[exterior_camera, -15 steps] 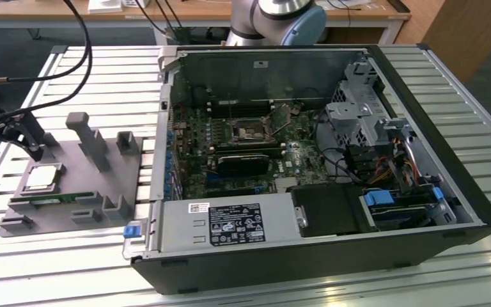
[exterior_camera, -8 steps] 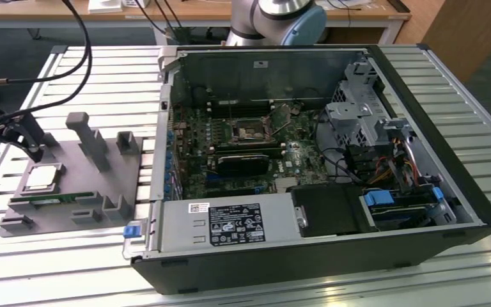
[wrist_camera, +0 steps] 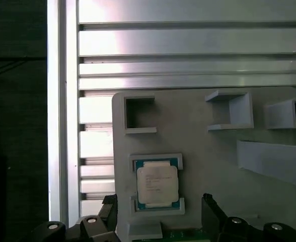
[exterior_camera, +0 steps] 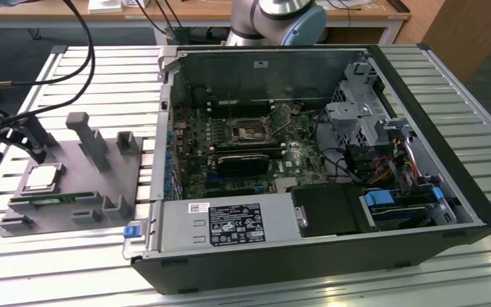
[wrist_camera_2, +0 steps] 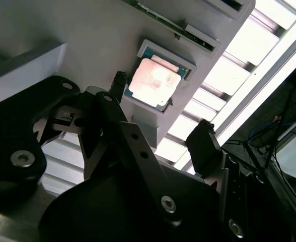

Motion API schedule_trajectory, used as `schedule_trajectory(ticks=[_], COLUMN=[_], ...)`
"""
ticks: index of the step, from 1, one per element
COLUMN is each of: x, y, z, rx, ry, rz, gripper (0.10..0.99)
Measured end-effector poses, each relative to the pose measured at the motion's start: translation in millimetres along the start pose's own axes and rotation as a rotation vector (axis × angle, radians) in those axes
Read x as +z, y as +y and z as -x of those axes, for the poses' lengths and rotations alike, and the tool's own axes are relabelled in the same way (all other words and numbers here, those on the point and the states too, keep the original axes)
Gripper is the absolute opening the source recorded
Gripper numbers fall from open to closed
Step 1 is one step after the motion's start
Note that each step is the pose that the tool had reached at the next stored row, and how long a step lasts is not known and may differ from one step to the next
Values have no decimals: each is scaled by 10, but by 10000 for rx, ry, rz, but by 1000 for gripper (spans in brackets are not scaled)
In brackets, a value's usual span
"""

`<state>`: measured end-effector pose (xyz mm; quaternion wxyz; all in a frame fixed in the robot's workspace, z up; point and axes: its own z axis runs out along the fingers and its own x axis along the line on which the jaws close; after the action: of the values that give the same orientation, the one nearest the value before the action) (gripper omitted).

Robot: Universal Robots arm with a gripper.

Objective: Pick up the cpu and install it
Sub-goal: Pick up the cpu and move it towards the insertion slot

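Observation:
My gripper needs to go down before it closes on the CPU (wrist_camera: 157, 185) in its raised holder. My gripper's fingers are high above the CPU, so they would miss the CPU if I closed now.
The cpu (exterior_camera: 43, 178) is a small square chip with a silver top. It lies flat in a raised holder on the grey fixture plate (exterior_camera: 100, 185), at the exterior view's left. My gripper (exterior_camera: 23, 135) hangs above it, open and holding nothing. In both wrist views its black fingers (wrist_camera: 110, 212) stand apart on either side of the cpu's (wrist_camera: 158, 182) holder, clear of the chip. The cpu (wrist_camera_2: 155, 80) sits just beyond the gripper (wrist_camera_2: 160, 113). The open computer case (exterior_camera: 314, 256) lies in the middle, and the motherboard socket (exterior_camera: 250, 131) shows inside it.
A green memory stick (exterior_camera: 49, 199) lies in a slot on the plate beside the cpu. Grey upright posts (exterior_camera: 87, 137) rise from the plate. Black cables (exterior_camera: 75, 57) run to the gripper. The slatted metal table (exterior_camera: 100, 70) ends close at the exterior view's left.

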<state>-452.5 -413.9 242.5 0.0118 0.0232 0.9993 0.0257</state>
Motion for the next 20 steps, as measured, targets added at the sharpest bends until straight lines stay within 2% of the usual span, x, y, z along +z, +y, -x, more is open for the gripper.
schedule_trajectory(ticks=[20], x=[166], y=[-8], z=[25], rx=[-113], ry=[5], rz=[3], gripper=[761])
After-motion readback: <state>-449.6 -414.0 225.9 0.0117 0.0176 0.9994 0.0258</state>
